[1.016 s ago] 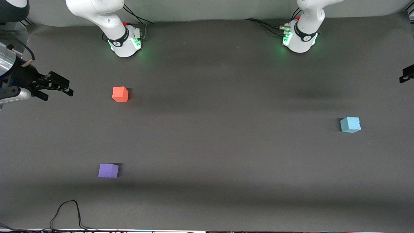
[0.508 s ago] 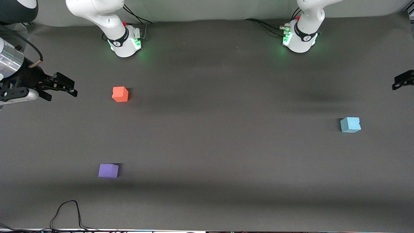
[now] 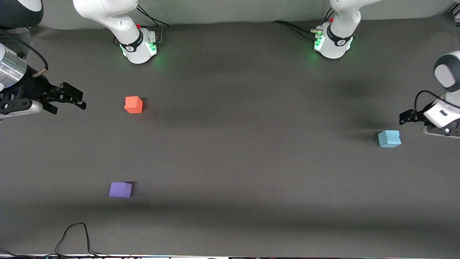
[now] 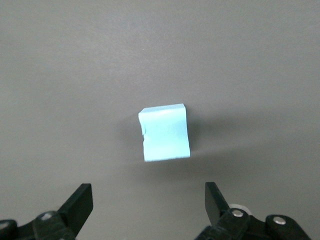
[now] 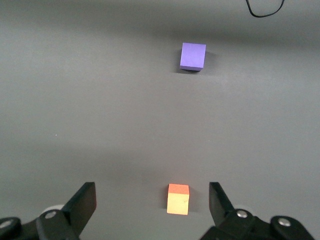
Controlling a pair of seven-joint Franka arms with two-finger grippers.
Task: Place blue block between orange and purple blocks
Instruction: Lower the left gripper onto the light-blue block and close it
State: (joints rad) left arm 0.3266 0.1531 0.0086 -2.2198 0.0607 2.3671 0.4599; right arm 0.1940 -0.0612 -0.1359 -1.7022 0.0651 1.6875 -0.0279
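Next, my left gripper grabs the blue block [image 3: 389,138] by its sides to place it between the orange and purple blocks.
The blue block [image 3: 389,138] sits on the dark mat at the left arm's end of the table. The orange block [image 3: 133,104] and the purple block [image 3: 120,189] sit at the right arm's end, with the purple one nearer the front camera. My left gripper [image 3: 405,117] hangs open and empty just beside the blue block. The left wrist view shows the block [image 4: 165,132] ahead of the open left gripper [image 4: 148,192]. My right gripper [image 3: 73,98] waits open and empty beside the orange block. The right wrist view shows the right gripper [image 5: 152,192], the orange block [image 5: 178,198] and the purple block [image 5: 193,56].
The two arm bases [image 3: 139,45] [image 3: 333,42] stand along the table's edge farthest from the front camera. A black cable [image 3: 73,233] loops on the mat near the front edge, close to the purple block.
The left arm has swung in from the table's end and come down next to the blue block. The right gripper has barely moved. The blocks have not moved.
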